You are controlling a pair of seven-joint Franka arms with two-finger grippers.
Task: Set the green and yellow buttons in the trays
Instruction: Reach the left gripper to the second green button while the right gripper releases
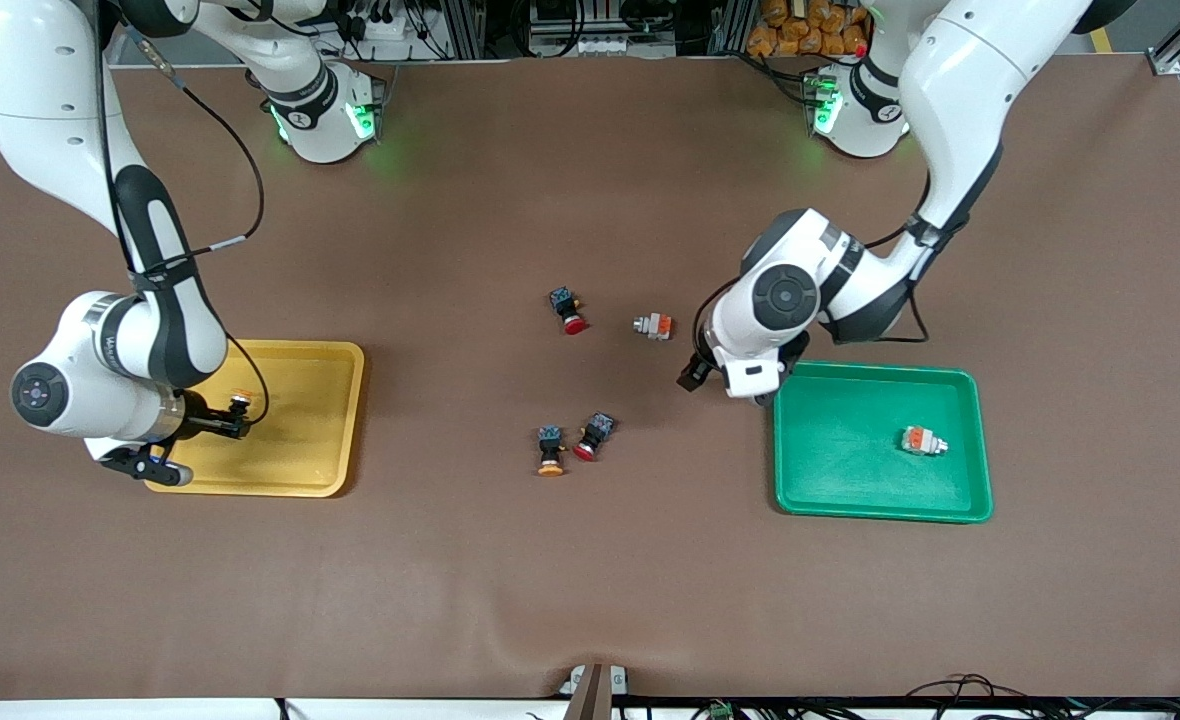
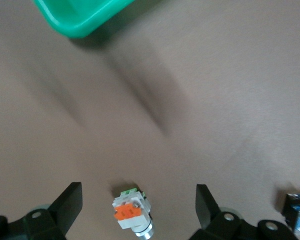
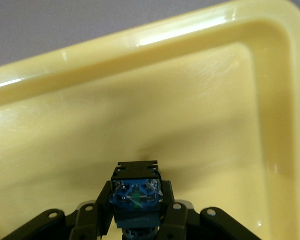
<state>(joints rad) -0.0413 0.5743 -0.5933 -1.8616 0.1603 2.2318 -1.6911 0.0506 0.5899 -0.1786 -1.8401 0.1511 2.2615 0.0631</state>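
My right gripper releases the button next, since the button (image 3: 136,197) is inside the yellow tray's rim, over the yellow tray's bottom.
My right gripper (image 1: 230,418) is over the yellow tray (image 1: 295,480), shut on a yellow-capped button (image 1: 241,400). In the right wrist view the button's black-blue body (image 3: 136,194) sits between the fingers (image 3: 102,210), above the tray floor (image 3: 200,125). My left gripper (image 1: 702,376) is open, just above the table beside the green tray (image 1: 880,513). A whitish-grey button with an orange block (image 2: 132,216) lies on the table below and ahead of its fingers (image 2: 70,202) and also shows in the front view (image 1: 653,326). A second whitish-grey button (image 1: 923,440) lies in the green tray. Another yellow-capped button (image 1: 550,450) lies mid-table.
Two red-capped black-bodied buttons lie mid-table, one (image 1: 570,310) beside the whitish-grey button, one (image 1: 593,436) beside the yellow-capped one. A corner of the green tray (image 2: 80,20) and a blue button body (image 2: 297,217) show in the left wrist view.
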